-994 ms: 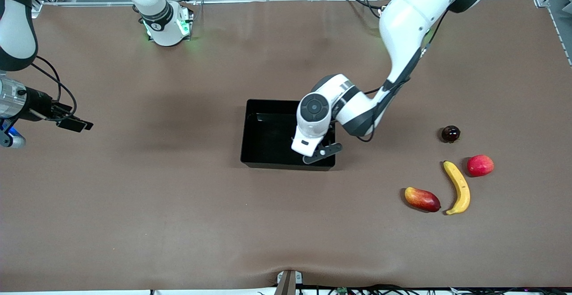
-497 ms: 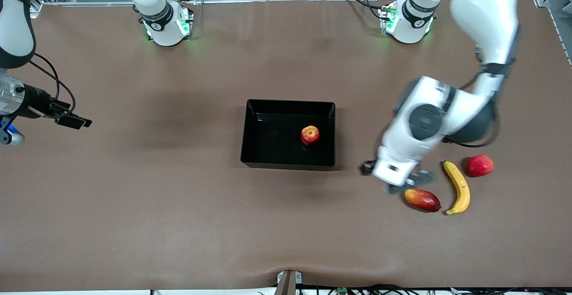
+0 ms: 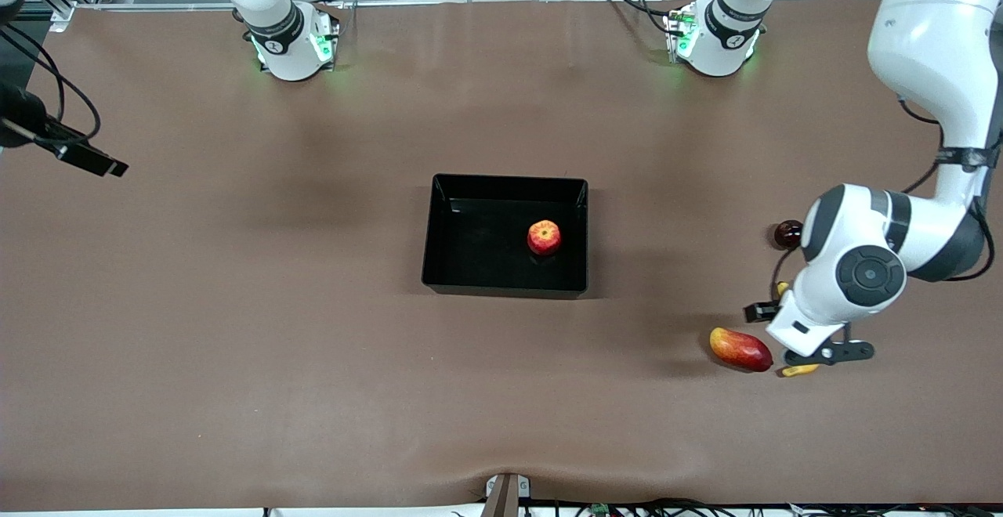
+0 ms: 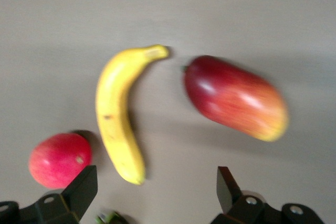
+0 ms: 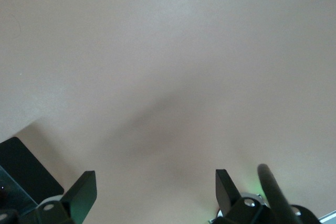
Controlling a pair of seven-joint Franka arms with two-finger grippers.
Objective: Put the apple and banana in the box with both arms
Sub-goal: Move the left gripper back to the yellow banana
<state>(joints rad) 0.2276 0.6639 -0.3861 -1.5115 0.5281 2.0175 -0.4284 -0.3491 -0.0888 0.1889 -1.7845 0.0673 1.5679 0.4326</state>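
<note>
My left gripper is to put the banana in the black box, so next it should grab the banana near its middle.
The apple [image 3: 544, 236] lies in the black box [image 3: 470, 254], beside the wall toward the left arm's end. My left gripper [image 3: 798, 334] is open and empty, over the banana. In the front view only the banana's tips [image 3: 799, 370] show under the hand. In the left wrist view the whole yellow banana [image 4: 118, 114] lies on the table, one end between the open left gripper [image 4: 155, 192] fingers. My right gripper [image 3: 94, 161] is open and empty, up over bare table at the right arm's end; it also shows in the right wrist view [image 5: 155, 192].
A red-yellow mango-like fruit [image 3: 740, 348] [image 4: 235, 98] lies beside the banana, toward the box. A smooth red fruit [image 4: 59, 159] lies beside the banana, away from the box. A small dark red fruit [image 3: 788, 233] lies farther from the front camera.
The left gripper let go of the apple in the box and swung toward the left arm's end of the table, now over the banana. The right gripper moved mostly up.
</note>
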